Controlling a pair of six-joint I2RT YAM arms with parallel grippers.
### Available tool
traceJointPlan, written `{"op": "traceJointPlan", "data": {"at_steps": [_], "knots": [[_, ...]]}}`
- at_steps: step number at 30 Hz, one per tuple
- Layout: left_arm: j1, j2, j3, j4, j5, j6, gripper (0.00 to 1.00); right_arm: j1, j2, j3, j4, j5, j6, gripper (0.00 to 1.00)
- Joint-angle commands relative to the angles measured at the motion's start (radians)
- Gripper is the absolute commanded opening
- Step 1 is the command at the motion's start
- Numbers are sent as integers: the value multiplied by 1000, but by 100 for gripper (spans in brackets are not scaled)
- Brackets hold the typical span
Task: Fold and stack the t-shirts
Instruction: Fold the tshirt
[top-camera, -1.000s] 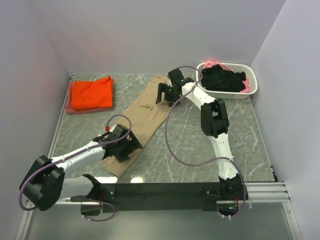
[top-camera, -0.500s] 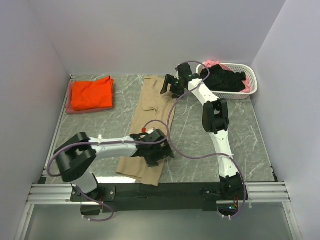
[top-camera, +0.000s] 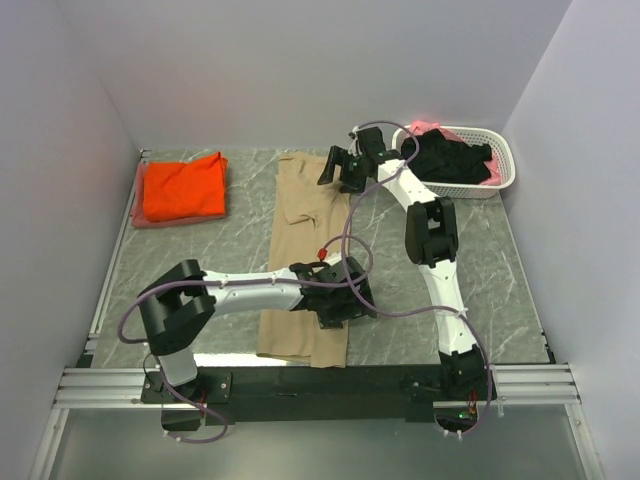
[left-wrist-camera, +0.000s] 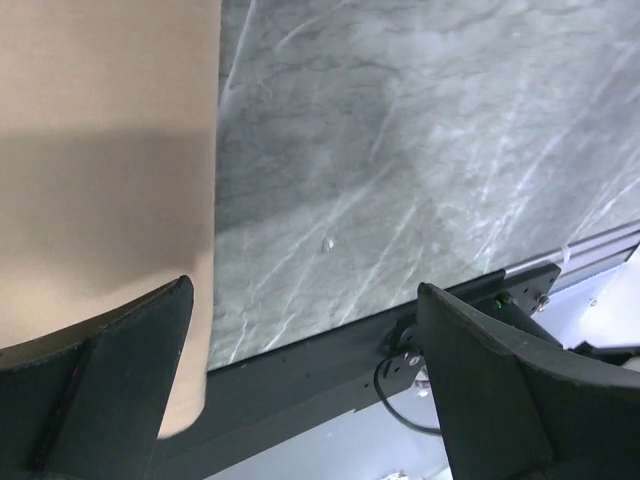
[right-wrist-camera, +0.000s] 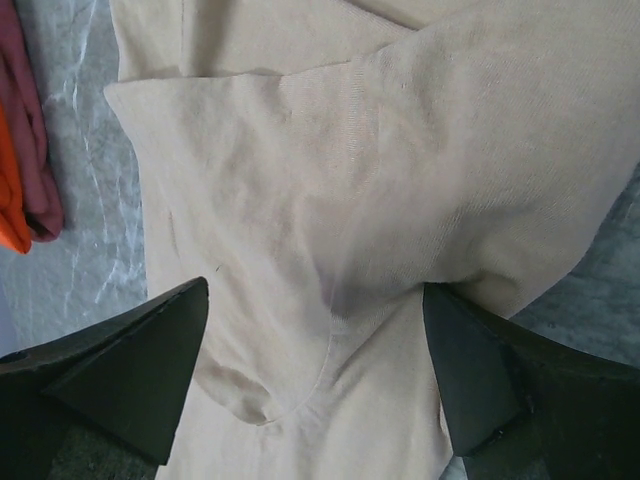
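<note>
My left gripper will next take the tan t-shirt (top-camera: 300, 215) by a near-end corner (top-camera: 265, 350) to fold it. The other near-end corner stays for my right gripper.
The tan t-shirt (top-camera: 300, 215) lies as a long folded strip running from the back of the table to its front edge. It also shows in the left wrist view (left-wrist-camera: 100, 150) and fills the right wrist view (right-wrist-camera: 330, 180). My left gripper (top-camera: 345, 300) is open and empty at the strip's near right edge (left-wrist-camera: 305, 380). My right gripper (top-camera: 335, 168) is open and empty, just above the strip's far end (right-wrist-camera: 315, 380). The orange t-shirt (top-camera: 182, 187) lies folded at the back left on a pink one (right-wrist-camera: 30, 120).
A white slotted basket (top-camera: 505, 165) at the back right holds black shirts (top-camera: 450, 160) and a pink one (top-camera: 428, 127). The black front rail (left-wrist-camera: 330, 360) runs along the near table edge. Walls close in the left, back and right.
My left arm has swept right across the shirt's near end. The tan shirt has turned from diagonal to straight front-to-back. My right gripper shifted slightly at the far end.
</note>
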Motion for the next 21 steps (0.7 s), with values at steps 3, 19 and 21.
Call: {"op": "traceJointPlan", "data": {"at_steps": [3, 19, 21], "knots": [[-13, -174, 15, -118, -143, 74, 99, -4, -169, -28, -28, -30, -98, 96], [242, -861, -543, -478, -264, -84, 99, 42, -917, -985, 115, 226, 5, 97], [256, -916, -604, -427, -193, -54, 99, 119, -1058, -1087, 100, 337, 20, 97]]}}
